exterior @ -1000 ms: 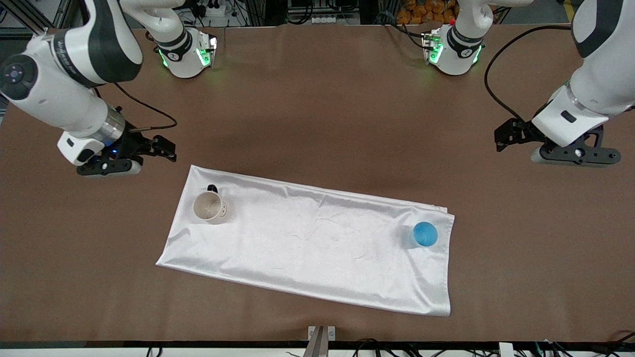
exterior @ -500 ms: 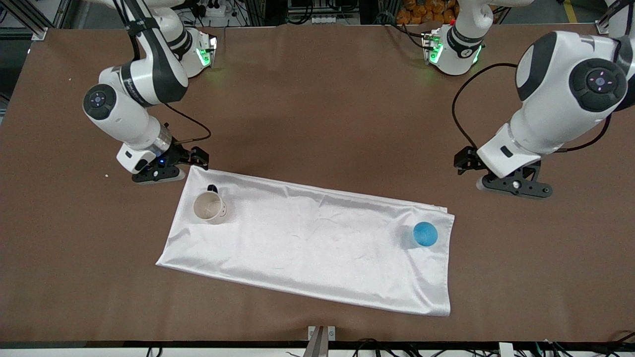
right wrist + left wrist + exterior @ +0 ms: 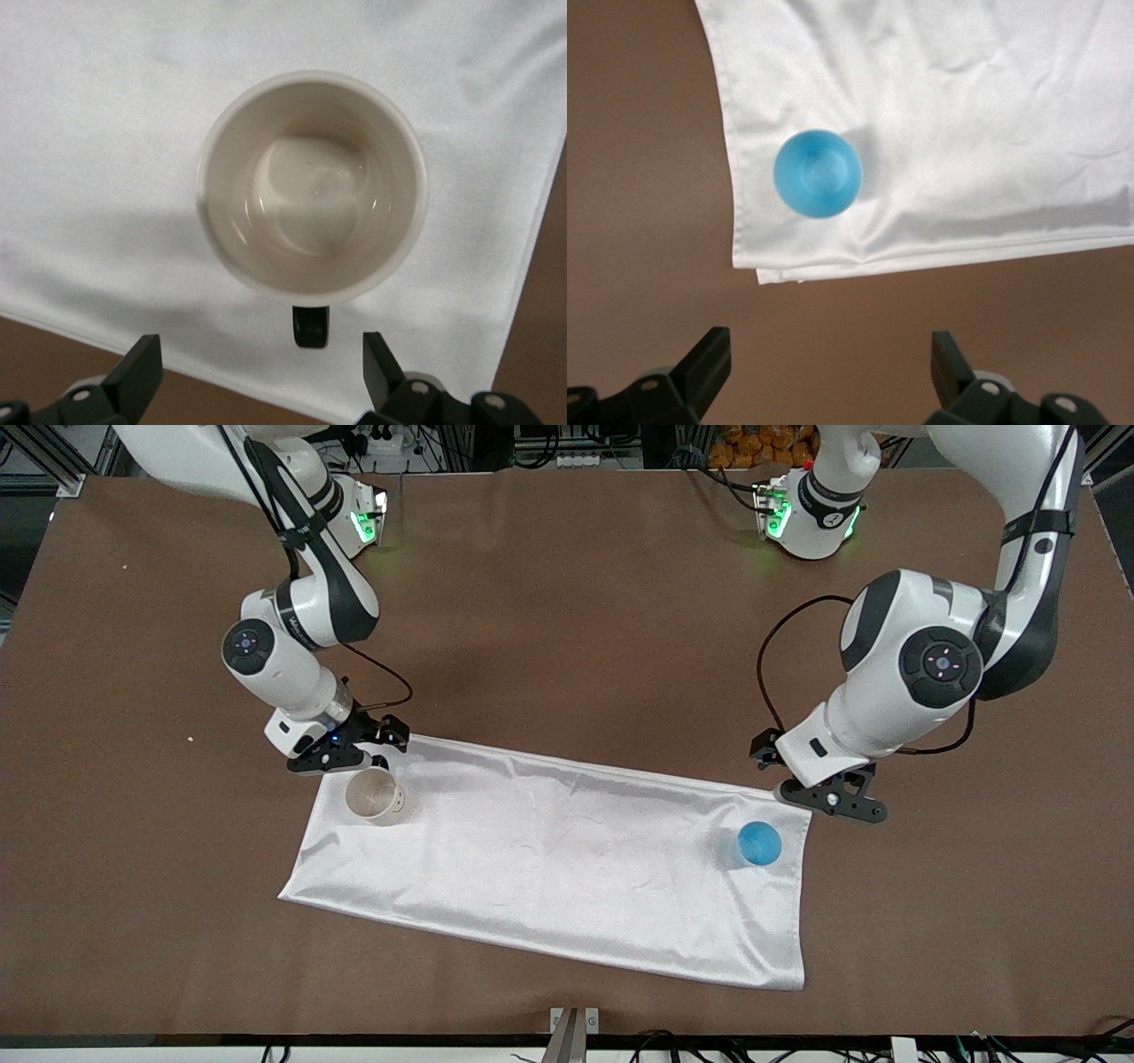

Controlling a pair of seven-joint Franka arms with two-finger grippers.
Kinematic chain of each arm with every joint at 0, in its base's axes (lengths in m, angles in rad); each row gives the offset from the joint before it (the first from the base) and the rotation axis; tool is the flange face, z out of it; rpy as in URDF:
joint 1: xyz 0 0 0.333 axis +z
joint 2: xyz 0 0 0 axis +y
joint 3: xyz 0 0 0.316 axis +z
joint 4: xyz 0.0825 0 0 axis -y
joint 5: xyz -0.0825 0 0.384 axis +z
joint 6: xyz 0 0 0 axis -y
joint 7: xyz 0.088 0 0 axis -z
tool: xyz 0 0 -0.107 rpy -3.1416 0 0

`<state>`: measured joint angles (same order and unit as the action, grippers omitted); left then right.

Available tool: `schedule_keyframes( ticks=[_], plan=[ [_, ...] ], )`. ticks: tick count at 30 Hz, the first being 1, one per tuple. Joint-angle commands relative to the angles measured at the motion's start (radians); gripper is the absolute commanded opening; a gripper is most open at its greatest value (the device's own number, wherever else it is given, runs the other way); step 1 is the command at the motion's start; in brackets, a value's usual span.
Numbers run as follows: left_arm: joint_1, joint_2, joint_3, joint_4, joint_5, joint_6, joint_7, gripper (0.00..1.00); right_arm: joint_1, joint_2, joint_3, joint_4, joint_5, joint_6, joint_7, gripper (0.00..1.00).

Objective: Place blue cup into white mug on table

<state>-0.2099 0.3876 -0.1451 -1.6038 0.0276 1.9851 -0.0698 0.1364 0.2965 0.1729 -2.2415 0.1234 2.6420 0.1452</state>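
My right gripper's fingers are above the black handle (image 3: pixel 379 762) (image 3: pixel 311 326), so closing now would miss the handle. The gripper should move about 5 cm toward the mug and lower about 3 cm before it closes.
The blue cup (image 3: pixel 759 843) stands upright on the white cloth near the left arm's end, and shows from above in the left wrist view (image 3: pixel 818 173). The white mug (image 3: pixel 374 796) stands upright and empty on the cloth's corner at the right arm's end; the right wrist view shows it (image 3: pixel 312 186) with its black handle (image 3: pixel 311 326). My left gripper (image 3: pixel 833 797) is open and empty over bare table (image 3: pixel 567 602) beside the cloth's corner by the cup (image 3: pixel 828 363). My right gripper (image 3: pixel 341 760) is open and empty over the cloth's edge at the mug's handle (image 3: pixel 261 363).
The white satin cloth (image 3: pixel 549 859) lies slantwise across the middle of the brown table. The arm bases (image 3: pixel 337 522) (image 3: pixel 811 514) stand along the table's edge farthest from the camera. A small metal bracket (image 3: pixel 574 1026) sits at the near edge.
Both arms have swung in toward the cloth. The right gripper came over the cloth's edge by the mug's handle; the left gripper came to the cloth's corner by the blue cup.
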Motion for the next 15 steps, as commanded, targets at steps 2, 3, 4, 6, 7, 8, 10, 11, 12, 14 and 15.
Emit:
schedule_keyframes(
  ticks=[2,3,4,6,7,8,10,11,12,14,15],
  plan=[
    [-0.014,0.074,-0.007,0.028,0.005,0.063,0.005,1.00,0.006,0.058,-0.013,0.005,-0.033,0.064,0.022,1.00],
    [-0.017,0.082,-0.007,0.028,0.005,0.073,0.005,1.00,0.006,0.059,-0.016,0.005,-0.047,0.064,0.022,1.00],
    [-0.017,0.091,-0.007,0.028,0.005,0.084,0.005,1.00,0.006,0.061,-0.024,0.006,-0.060,0.066,0.022,1.00],
    [-0.019,0.109,-0.007,0.028,0.005,0.103,0.005,1.00,0.006,0.061,-0.042,0.008,-0.083,0.066,0.022,1.00],
    [-0.020,0.120,-0.007,0.028,0.005,0.112,0.005,1.00,0.006,0.062,-0.047,0.010,-0.093,0.066,0.022,1.00],
    [-0.020,0.131,-0.007,0.028,0.005,0.121,0.005,1.00,0.005,0.062,-0.049,0.011,-0.100,0.066,0.022,1.00],
    [-0.020,0.149,-0.007,0.028,0.005,0.144,0.007,1.00,-0.001,0.064,-0.050,0.014,-0.110,0.066,0.022,1.00],
    [-0.020,0.157,-0.007,0.028,0.005,0.155,0.010,1.00,-0.004,0.068,-0.050,0.017,-0.116,0.066,0.022,1.00],
    [-0.020,0.165,-0.005,0.028,0.006,0.162,0.014,1.00,-0.006,0.076,-0.050,0.023,-0.120,0.067,0.022,1.00],
    [-0.020,0.178,-0.005,0.028,0.014,0.172,0.030,1.00,-0.008,0.085,-0.058,0.036,-0.128,0.070,0.022,1.00],
    [-0.019,0.184,-0.005,0.028,0.020,0.179,0.041,1.00,-0.008,0.091,-0.062,0.043,-0.131,0.070,0.022,1.00]
  ],
)
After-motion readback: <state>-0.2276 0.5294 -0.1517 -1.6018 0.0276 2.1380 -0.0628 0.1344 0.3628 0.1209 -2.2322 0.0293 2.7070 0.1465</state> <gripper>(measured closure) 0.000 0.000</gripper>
